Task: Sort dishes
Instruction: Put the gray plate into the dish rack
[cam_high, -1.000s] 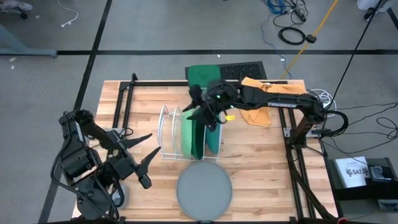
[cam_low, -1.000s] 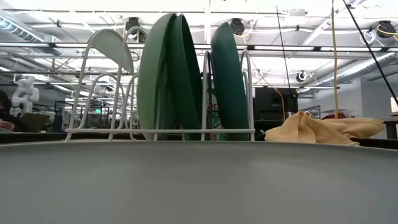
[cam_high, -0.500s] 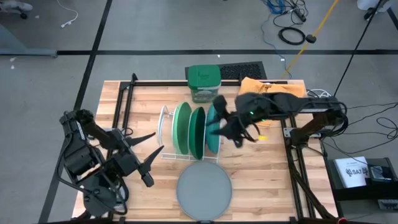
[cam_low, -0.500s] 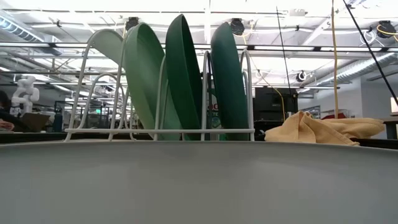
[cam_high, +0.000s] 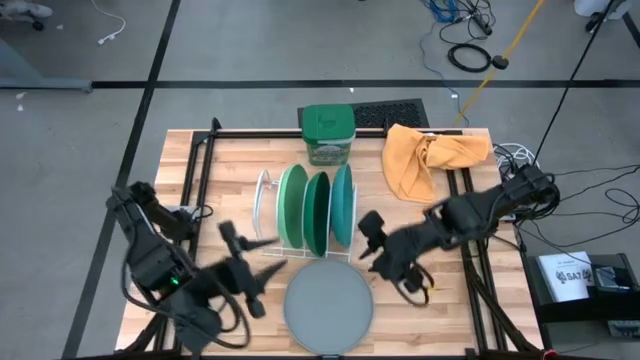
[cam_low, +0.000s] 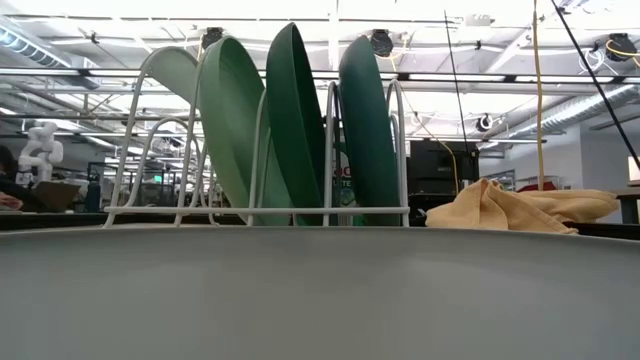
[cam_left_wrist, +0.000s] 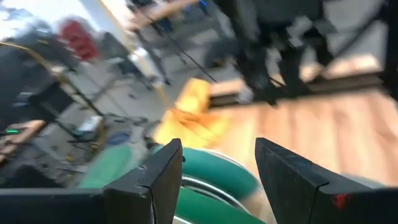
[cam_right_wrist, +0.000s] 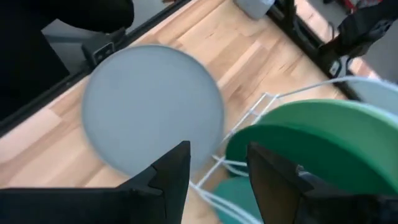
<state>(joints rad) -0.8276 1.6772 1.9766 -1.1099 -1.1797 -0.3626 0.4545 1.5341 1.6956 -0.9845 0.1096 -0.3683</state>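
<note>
The grey plate (cam_high: 328, 305) is much wider than my open fingers, so my left gripper will grab the plate by its thin rim (cam_high: 287, 304) next.
Three plates stand on edge in the white wire rack (cam_high: 270, 215): a light green plate (cam_high: 292, 205), a dark green plate (cam_high: 318, 208) and a teal plate (cam_high: 343, 205). Their lower rims sit between the wires, and the light green plate (cam_low: 235, 130) leans toward the table's left. A light grey plate (cam_high: 328, 305) lies flat near the front edge and fills the bottom of the low view (cam_low: 320, 290). My left gripper (cam_high: 250, 270) is open and empty just left of the grey plate. My right gripper (cam_high: 375, 245) is open and empty to the right of the rack, above the table.
A green square tub (cam_high: 328, 132) stands at the far edge behind the rack. An orange cloth (cam_high: 430, 155) lies at the far right. Black frame rails (cam_high: 200, 160) run along the table's left, far and right sides. Bare wood shows left of the rack.
My right gripper has drawn away from the plates in the rack, toward the table's right and near edge. The two green plates, which stood pressed together, now stand apart, the light green one leaning left. My left gripper has moved right, toward the grey plate.
</note>
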